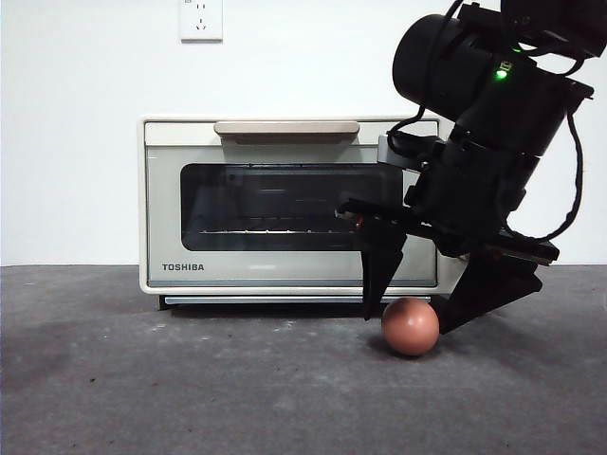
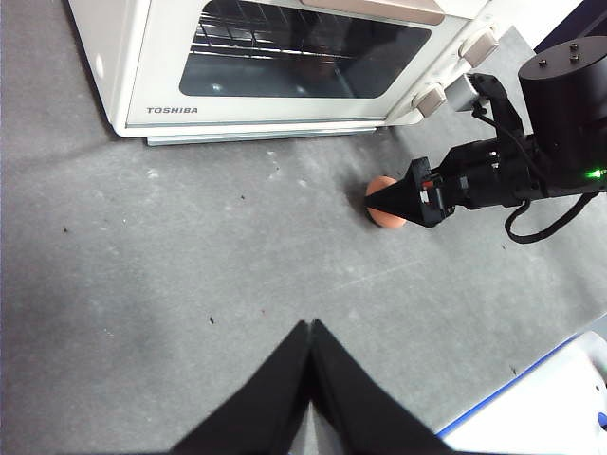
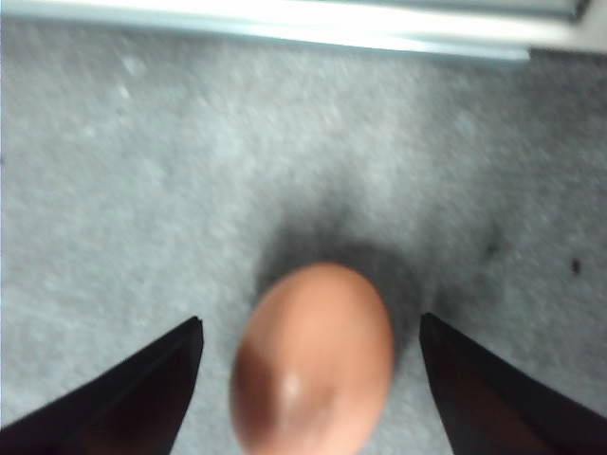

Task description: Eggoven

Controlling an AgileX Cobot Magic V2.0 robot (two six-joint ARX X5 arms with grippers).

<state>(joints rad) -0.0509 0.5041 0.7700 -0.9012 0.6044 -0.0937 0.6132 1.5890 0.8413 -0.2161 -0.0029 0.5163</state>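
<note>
The reddish-brown egg's ends curve away, so my right gripper should grab across its wide middle point(image 1: 410, 324).
A reddish-brown egg point(image 1: 410, 326) lies on the grey table in front of the cream Toshiba toaster oven point(image 1: 285, 209), whose door is shut. My right gripper point(image 1: 410, 318) is open, with one jaw on each side of the egg and not touching it. The right wrist view shows the egg point(image 3: 313, 360) between the spread jaws. The left wrist view shows the egg point(image 2: 383, 210), partly hidden by the right gripper point(image 2: 394, 201), below the oven point(image 2: 285, 66). My left gripper point(image 2: 310, 327) is shut and empty, well back from the oven.
The oven has a tan handle point(image 1: 286, 127) along its top and two knobs point(image 2: 455, 71) on its side panel. A white wall with a socket point(image 1: 200, 19) stands behind. A white and blue object point(image 2: 541, 408) lies at the table's edge near the left arm.
</note>
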